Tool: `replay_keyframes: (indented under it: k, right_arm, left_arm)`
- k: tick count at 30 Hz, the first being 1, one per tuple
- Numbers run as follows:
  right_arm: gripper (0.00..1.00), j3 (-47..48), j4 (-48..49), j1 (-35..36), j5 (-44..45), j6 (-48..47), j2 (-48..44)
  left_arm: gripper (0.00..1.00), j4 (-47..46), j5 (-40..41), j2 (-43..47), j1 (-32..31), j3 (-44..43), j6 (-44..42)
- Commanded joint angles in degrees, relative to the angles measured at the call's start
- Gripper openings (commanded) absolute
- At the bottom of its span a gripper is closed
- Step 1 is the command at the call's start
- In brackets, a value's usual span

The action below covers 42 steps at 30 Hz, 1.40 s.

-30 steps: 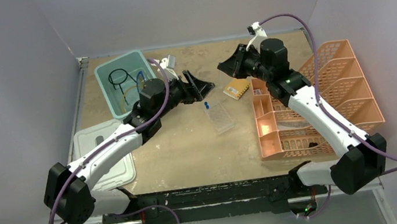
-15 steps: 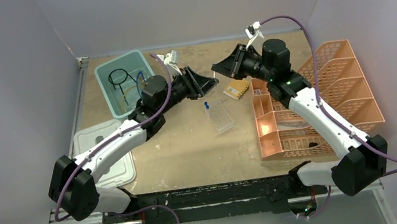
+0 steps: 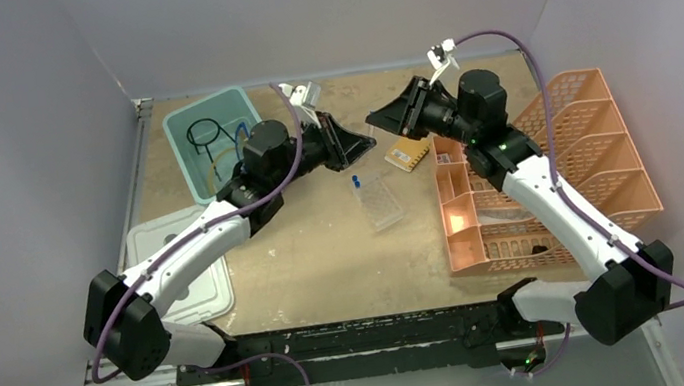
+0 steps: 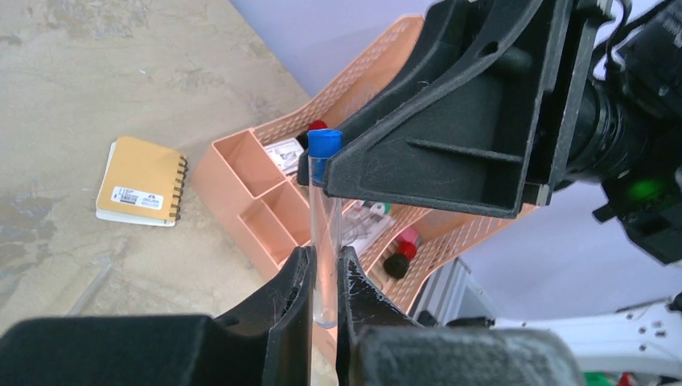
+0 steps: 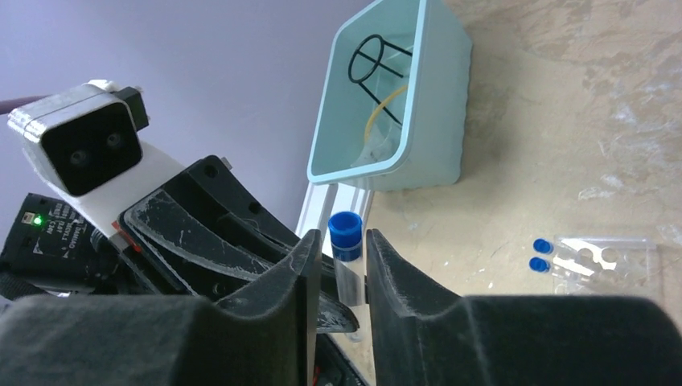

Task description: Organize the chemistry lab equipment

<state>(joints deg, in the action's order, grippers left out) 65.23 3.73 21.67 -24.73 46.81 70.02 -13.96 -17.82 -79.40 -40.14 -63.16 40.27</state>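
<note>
Next, my right gripper grabs the clear tube's capped upper end, leaving its lower end free for the rack [image 3: 382,202].
A clear blue-capped tube [image 4: 326,201] stands upright between both grippers in mid-air above the table's far middle. My left gripper [image 4: 324,257] is shut on its lower end. My right gripper [image 5: 343,241] surrounds the capped upper end [image 5: 346,233] with its jaws parted, a gap showing beside the tube. From above, the left gripper [image 3: 357,145] and the right gripper [image 3: 388,116] meet tip to tip. A clear rack [image 3: 382,202] lies on the table with two blue-capped tubes [image 3: 356,183] in it.
A teal tub [image 3: 184,160] at the back left holds a black wire tripod [image 3: 203,132] and amber tubing [image 3: 227,159]. Its white lid [image 3: 182,266] lies near left. The orange mesh tray [image 3: 557,173] stands right, and a yellow notebook [image 3: 408,154] lies beside it.
My left gripper has come up to the right gripper and closed on the tube's lower end. The right gripper's jaws have parted around the tube's top.
</note>
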Motion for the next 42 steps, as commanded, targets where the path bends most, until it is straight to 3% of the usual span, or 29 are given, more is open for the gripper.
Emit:
replay_keyframes:
  k: [1,5,10,15,18,24,37,42]
  right_arm:
    - [0.37,3.7,-2.7,0.2,-2.8,0.8,-0.1]
    - [0.45,8.2,-12.1,0.0,-4.3,-1.5,2.2]
    - [0.44,11.7,-23.1,-0.2,-11.6,-4.1,3.6]
    - [0.45,13.7,-29.2,-0.5,-13.5,-6.9,4.1]
    - [0.4,13.5,-28.7,-0.9,-13.9,-6.8,3.9]
    - [0.28,14.1,-27.7,-1.6,-16.9,-6.3,4.0]
    - [0.28,14.0,-25.0,-2.0,-19.5,-6.5,7.8]
    - [0.13,13.6,-23.6,-2.0,-21.2,-6.6,8.0]
  left_arm:
    - [0.0,3.1,-4.1,-0.1,-0.2,-4.0,-9.4]
    - [0.0,11.3,-6.3,0.6,-0.2,-6.0,-19.8]
    - [0.0,28.9,-10.5,-0.4,0.1,-13.6,-31.7]
    - [0.0,34.4,-15.2,-1.6,1.1,-15.9,-37.2]
    - [0.0,37.1,-17.9,-2.7,1.9,-17.5,-39.4]
    - [0.0,38.0,-21.1,-3.5,4.0,-18.8,-40.0]
    - [0.0,38.5,-23.9,-3.2,5.0,-18.4,-41.9]
    - [0.0,38.6,-22.8,-3.0,5.2,-18.1,-41.7]
